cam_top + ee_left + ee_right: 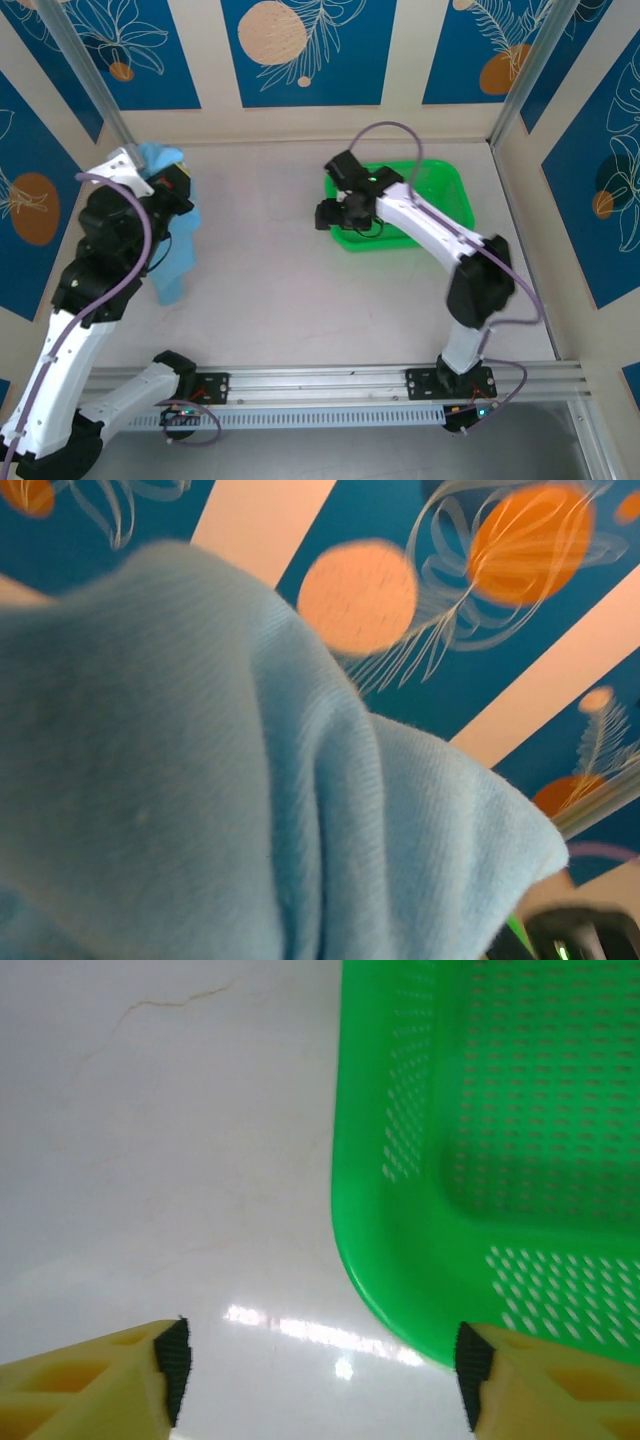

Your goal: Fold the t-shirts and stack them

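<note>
To free table space for folding, my right gripper next needs to grab the green basket's rim on the side facing the t-shirt (176,262).
A light sky-blue t-shirt (176,262) hangs bunched in the air at the left of the table, held up by my left gripper (180,195), which is shut on it. In the left wrist view the t-shirt's fabric (200,780) covers the fingers; no lettering shows. My right gripper (328,215) hovers low over the table at the left corner of the green basket. In its wrist view the right gripper (320,1380) stands wide open with nothing between its yellow fingers (90,1380).
The bright green plastic basket (452,182) sits at the back right with nothing seen in it; its perforated wall (480,1160) is close to my right finger. The white table (300,300) stretches between the arms. Blue patterned walls enclose the back and sides.
</note>
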Robot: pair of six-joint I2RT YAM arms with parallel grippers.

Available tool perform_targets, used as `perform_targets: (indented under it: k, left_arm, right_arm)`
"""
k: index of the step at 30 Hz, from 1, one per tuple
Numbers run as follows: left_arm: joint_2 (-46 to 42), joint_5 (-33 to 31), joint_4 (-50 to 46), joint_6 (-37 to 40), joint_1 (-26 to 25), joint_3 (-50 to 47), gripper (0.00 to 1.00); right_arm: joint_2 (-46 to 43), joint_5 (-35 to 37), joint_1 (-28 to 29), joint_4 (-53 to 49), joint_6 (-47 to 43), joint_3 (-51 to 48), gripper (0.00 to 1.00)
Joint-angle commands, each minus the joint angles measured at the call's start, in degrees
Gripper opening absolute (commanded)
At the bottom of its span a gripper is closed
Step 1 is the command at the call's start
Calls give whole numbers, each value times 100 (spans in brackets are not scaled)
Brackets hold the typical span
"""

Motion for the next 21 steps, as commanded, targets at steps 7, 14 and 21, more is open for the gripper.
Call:
perform_targets:
  k: [7, 14, 21]
  left_arm:
    - [318, 1624, 1583, -489, 41, -2513, 0]
    - [1158, 1989, 2961, -336, -321, -3877, 0]
    - [1919, 2168, 3273, -119, -587, -3797, 0]
  right_arm:
    - [1833, 870, -287, -667, -489, 1474, 49]
    - [2038, 918, -973, -123, -1372, 1620, 11]
    - [2679, 771, -1783, -111, -2050, 2440, 4]
